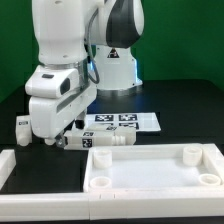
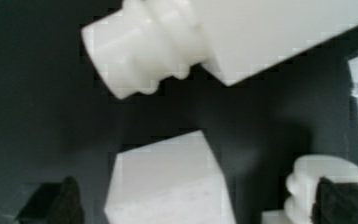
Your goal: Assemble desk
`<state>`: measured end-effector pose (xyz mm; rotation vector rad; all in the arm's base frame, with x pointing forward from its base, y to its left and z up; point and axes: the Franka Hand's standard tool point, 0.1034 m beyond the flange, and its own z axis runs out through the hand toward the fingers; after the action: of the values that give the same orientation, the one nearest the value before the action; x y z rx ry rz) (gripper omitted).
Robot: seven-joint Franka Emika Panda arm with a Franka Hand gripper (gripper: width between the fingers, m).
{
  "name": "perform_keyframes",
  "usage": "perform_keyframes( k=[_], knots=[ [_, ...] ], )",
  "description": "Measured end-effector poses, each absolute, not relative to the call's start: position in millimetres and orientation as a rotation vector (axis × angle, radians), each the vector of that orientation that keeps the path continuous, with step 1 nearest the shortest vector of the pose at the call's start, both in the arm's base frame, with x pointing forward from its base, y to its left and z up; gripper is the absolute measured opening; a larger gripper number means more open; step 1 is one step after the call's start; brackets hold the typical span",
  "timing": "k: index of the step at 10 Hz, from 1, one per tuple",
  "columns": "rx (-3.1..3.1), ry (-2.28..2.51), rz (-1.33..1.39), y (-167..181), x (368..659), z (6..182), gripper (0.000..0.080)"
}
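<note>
I should close my gripper on the block now, because its fingers reach down beside the white block (image 2: 167, 180), low over the black table, and closing now would hold the block.
The desk's wide white tabletop slab (image 1: 150, 168) lies flat at the front, with round sockets at its corners. My gripper (image 1: 57, 138) hangs low over the black table behind the slab's corner on the exterior view's left. A short white leg (image 1: 100, 140) lies right beside it, and another tagged leg (image 1: 21, 128) sits further to the exterior view's left. In the wrist view my gripper (image 2: 197, 207) is open. A white block (image 2: 167, 180) stands between the dark fingertips (image 2: 51, 203) with a gap on each side. A leg with a stepped end (image 2: 158, 45) lies beyond it.
The marker board (image 1: 128, 122) lies flat behind the legs, in front of the arm's base (image 1: 115, 70). A raised white border (image 1: 40, 172) runs along the front at the exterior view's left. A rounded white part (image 2: 314, 178) shows close to one fingertip in the wrist view.
</note>
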<state>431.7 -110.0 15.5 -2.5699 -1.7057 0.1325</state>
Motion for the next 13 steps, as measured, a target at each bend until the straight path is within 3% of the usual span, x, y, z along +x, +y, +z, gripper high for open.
perform_keyframes(
  k=[4,5,6,7,8,12,13],
  knots=[
    [-2.580,-1.692,0.138,-114,434,11.3,0.0626],
    [-2.581,-1.691,0.139,-114,434,11.2,0.0445],
    [-2.582,-1.689,0.139,-115,434,11.2,0.0445],
    [-2.584,-1.687,0.139,-115,434,11.2,0.0279],
    [-2.586,-1.686,0.137,-115,434,12.0,0.0284],
    [-2.470,-1.940,0.047,-110,450,68.8,0.0284],
    [-2.416,-2.032,0.021,-106,447,74.6,0.0284]
  ],
)
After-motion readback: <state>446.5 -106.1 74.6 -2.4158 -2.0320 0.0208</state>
